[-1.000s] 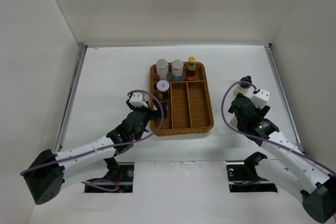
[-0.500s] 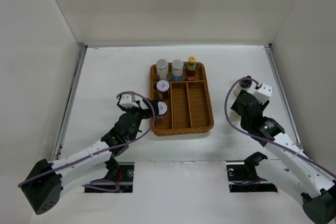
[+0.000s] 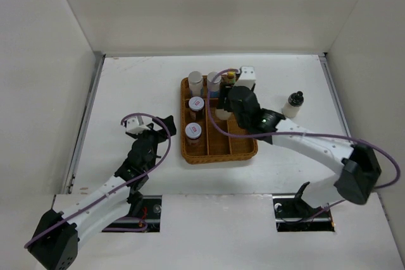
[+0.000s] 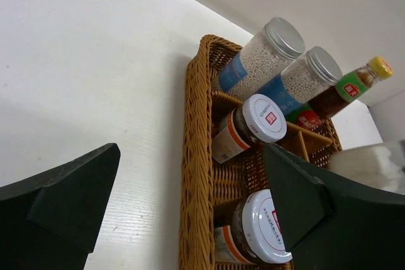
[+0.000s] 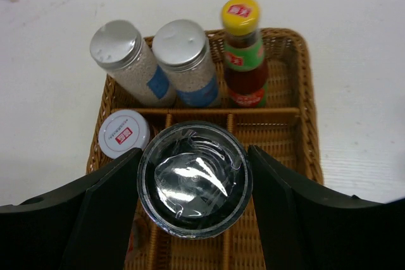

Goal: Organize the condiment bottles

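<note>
The black-lidded jar's bottom is above the tray [image 3: 252, 151] near a divider; my right gripper should keep holding and first lower the jar about 9 cm and move it about 5 cm outward, as the jar would fall against that divider if I opened now.
The brown wicker tray [image 3: 252, 151] holds two silver-lidded jars [image 5: 120, 52] [image 5: 183, 52] and the slim red sauce bottle with a yellow cap [image 5: 242, 49] along its back row. Two white-lidded jars [image 4: 256, 124] [image 4: 262, 229] stand in the left column. My right gripper [image 5: 195, 181] hovers over the tray's middle, shut on a black-lidded jar [image 5: 195, 178]. My left gripper [image 4: 190, 203] is open and holds nothing; it sits just left of the tray's rim [image 4: 193, 156]. A small pale bottle with a black cap [image 3: 292, 102] stands on the table to the right.
White walls enclose the table on three sides. The tray's middle and right long compartments [image 3: 239, 128] show bare wicker. The right arm [image 3: 304, 140] stretches across the table from the right base to the tray.
The right arm swung from the table's right side to above the tray and now grips the black-lidded jar. The left arm drew back left, leaving a white-lidded jar in the tray.
</note>
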Robot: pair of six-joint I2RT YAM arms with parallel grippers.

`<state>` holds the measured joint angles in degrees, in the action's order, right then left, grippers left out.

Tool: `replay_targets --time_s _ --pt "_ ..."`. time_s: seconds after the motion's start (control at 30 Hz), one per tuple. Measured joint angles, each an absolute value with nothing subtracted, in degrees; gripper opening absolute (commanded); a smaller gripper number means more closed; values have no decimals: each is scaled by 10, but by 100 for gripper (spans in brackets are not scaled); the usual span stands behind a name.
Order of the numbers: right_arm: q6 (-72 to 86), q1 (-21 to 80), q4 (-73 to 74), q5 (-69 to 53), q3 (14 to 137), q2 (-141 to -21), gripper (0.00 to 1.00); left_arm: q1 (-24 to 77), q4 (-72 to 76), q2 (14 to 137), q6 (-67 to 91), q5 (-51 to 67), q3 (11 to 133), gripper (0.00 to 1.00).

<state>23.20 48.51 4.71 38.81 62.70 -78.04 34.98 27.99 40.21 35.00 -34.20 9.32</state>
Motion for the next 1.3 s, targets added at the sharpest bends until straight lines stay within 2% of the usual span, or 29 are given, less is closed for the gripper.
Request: replay_targets --time_s 0.13,0.53,0.57,0.67,0.73,0.9,1.07,1.17,1.3 --pt "217 485 23 363 656 -865 48 345 281 414 359 -335 93 100" --pt "205 472 -48 346 684 -993 53 345 281 422 365 -319 93 100" --pt "203 472 -51 349 684 -1004 56 345 281 422 365 -318 93 100" --pt "198 472 -76 365 689 -1018 75 345 281 421 365 -314 93 100" --pt "197 472 -81 369 689 -1018 82 345 281 420 365 -314 93 100" --pt "197 472 -83 379 650 -945 94 344 281 422 365 -310 93 100" --pt "199 443 -94 392 533 -729 97 344 281 426 365 -308 93 100" --pt "205 346 -103 401 485 -638 100 344 281 436 365 -307 93 100" --pt "210 196 -76 401 476 -653 100 345 281 448 365 -304 93 100"
